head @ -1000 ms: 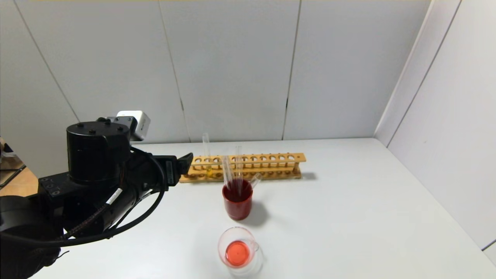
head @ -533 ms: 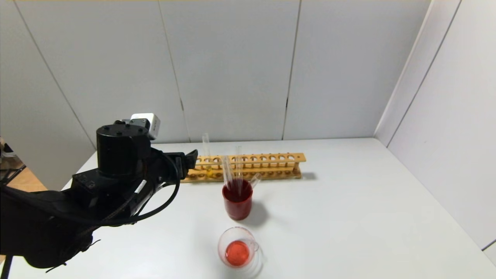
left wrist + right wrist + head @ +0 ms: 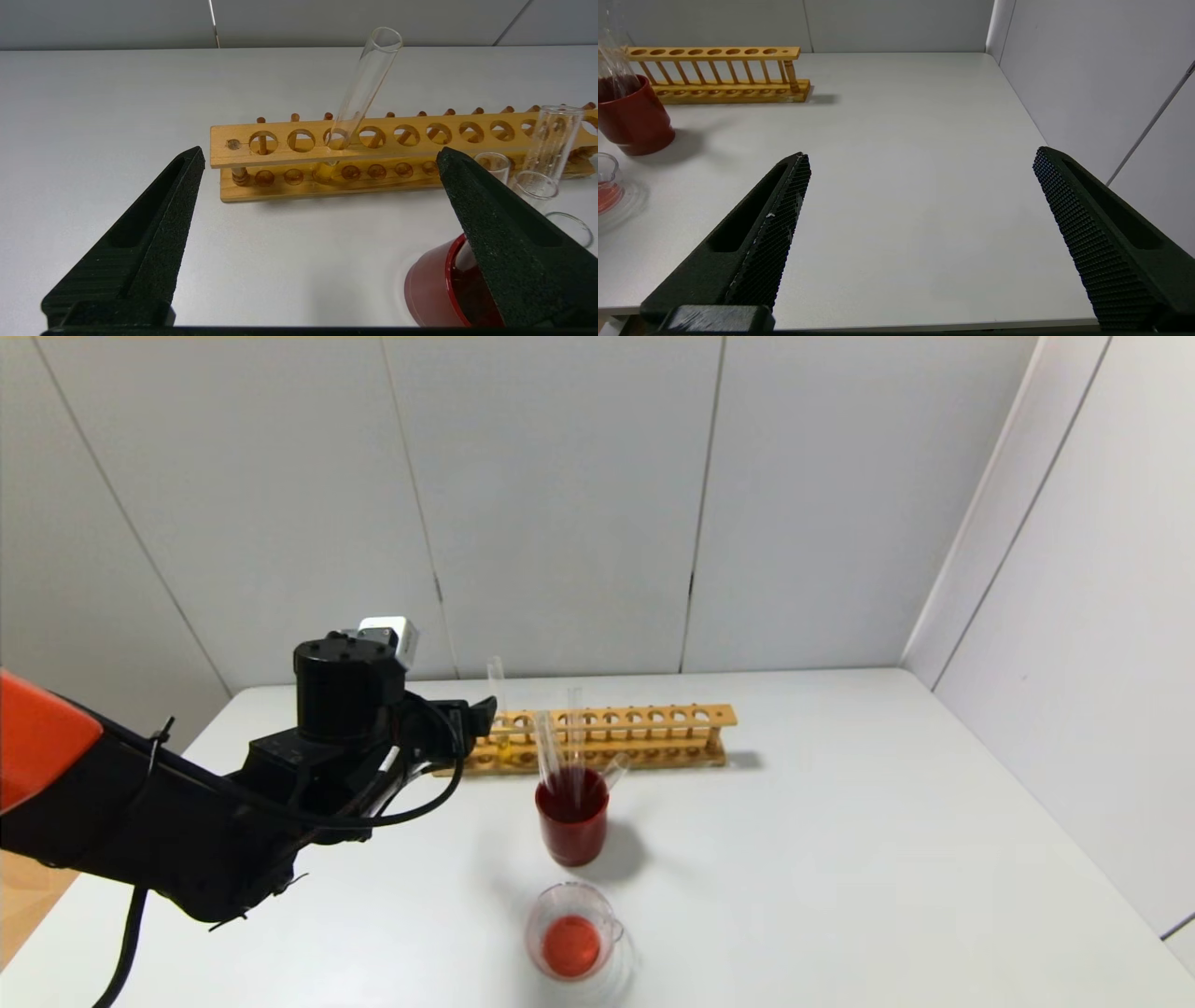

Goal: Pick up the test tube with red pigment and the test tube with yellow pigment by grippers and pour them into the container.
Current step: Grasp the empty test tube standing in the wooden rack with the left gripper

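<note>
My left gripper is about to grab the yellow tube by its glass above the rack's top board (image 3: 499, 693) (image 3: 361, 88) to pour, since the rack surrounds the tube's lower end.
The test tube with yellow pigment (image 3: 497, 695) stands tilted in the wooden rack (image 3: 653, 737), near its left end; it also shows in the left wrist view (image 3: 364, 88). My left gripper (image 3: 476, 717) is open and empty just short of the rack's left end, with the tube ahead between its fingers (image 3: 320, 156). The container (image 3: 574, 943), a clear glass beaker, holds orange-red liquid at the table's front. No tube with orange-red liquid shows. My right gripper (image 3: 920, 158) is open and empty over the bare right side of the table, outside the head view.
A dark red cup (image 3: 571, 821) stands between rack and beaker, holding several colourless clear tubes (image 3: 560, 747); it sits close to my left gripper's right finger (image 3: 486, 224). White walls close the back and right side of the table (image 3: 840, 859).
My left arm has reached forward and to the right, bringing the open gripper up to the rack's left end. The tubes, cup and beaker have not moved.
</note>
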`<state>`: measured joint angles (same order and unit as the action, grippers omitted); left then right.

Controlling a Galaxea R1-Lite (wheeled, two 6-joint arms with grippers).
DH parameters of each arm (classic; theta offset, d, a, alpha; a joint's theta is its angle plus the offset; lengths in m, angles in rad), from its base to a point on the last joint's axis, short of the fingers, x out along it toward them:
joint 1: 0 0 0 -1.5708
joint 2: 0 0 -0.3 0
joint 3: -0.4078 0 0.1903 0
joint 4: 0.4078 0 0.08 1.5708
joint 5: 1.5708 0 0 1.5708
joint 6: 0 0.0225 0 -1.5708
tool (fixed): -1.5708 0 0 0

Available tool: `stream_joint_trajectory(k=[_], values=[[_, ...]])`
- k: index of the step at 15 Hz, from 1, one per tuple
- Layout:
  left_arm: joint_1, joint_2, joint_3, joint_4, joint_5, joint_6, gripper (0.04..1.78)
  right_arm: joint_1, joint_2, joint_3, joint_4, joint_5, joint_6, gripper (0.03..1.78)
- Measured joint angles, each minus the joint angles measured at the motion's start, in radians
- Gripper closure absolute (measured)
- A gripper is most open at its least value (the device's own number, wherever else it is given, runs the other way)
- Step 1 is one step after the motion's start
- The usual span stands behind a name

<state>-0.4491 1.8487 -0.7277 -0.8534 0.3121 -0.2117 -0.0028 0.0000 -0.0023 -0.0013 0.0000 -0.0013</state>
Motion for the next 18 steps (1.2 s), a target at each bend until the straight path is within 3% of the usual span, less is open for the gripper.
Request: stream_joint_trajectory(k=[18], values=[[0.018, 0.231, -0.225, 0.011, -0.054, 0.031, 0.07, 0.0, 0.0, 0.0, 0.0, 0.0, 0.0, 0.07]])
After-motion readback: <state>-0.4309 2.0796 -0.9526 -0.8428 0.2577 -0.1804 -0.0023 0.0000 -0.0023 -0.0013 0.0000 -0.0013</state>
